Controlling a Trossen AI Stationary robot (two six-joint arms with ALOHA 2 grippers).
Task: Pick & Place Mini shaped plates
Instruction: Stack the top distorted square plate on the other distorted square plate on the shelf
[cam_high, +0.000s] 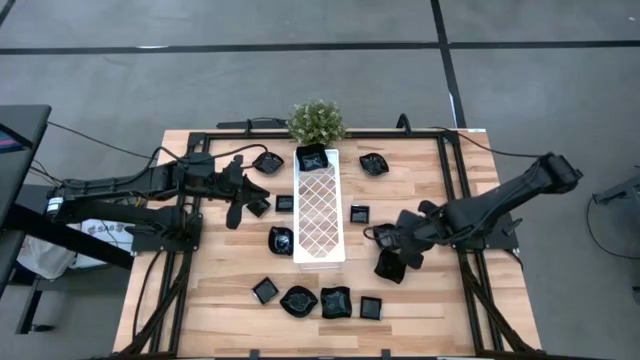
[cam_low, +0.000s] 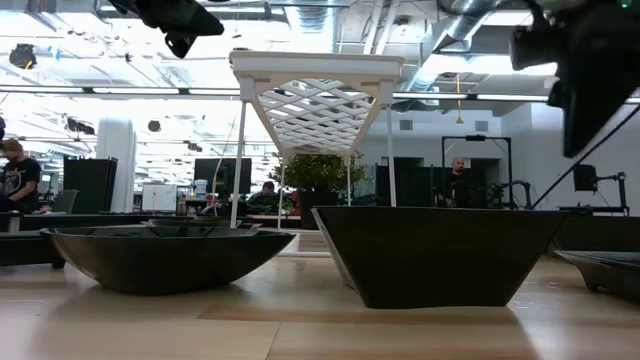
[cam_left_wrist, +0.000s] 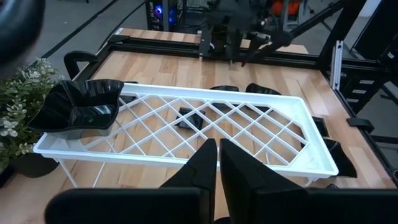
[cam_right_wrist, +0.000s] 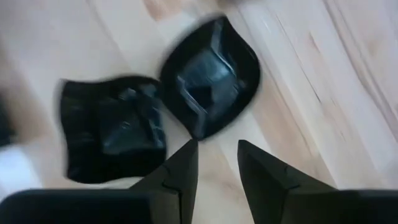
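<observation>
My right gripper is going to grab the wavy square plate next by its wavy rim (cam_right_wrist: 149, 163), to put the plate on the tray.
Several small glossy black plates lie flat on the wooden table around the long white lattice tray (cam_high: 318, 205). One wavy plate (cam_left_wrist: 84, 107) sits on the tray's far end beside the plant. My right gripper (cam_right_wrist: 214, 158) is open and hovers over two plates, a leaf-like one (cam_right_wrist: 208, 74) and a wavy square one (cam_right_wrist: 115, 127), right of the tray's near end (cam_high: 395, 258). It touches neither. My left gripper (cam_left_wrist: 219, 163) is shut and empty, left of the tray (cam_high: 250, 198), fingers pointing across it.
A small potted plant (cam_high: 317, 121) stands at the tray's far end. The tray stands raised on thin legs (cam_low: 240, 150). Four plates (cam_low: 170, 255) (cam_low: 440, 255) sit near the table's near edge. Black rails (cam_high: 448, 180) and cables run along both table sides.
</observation>
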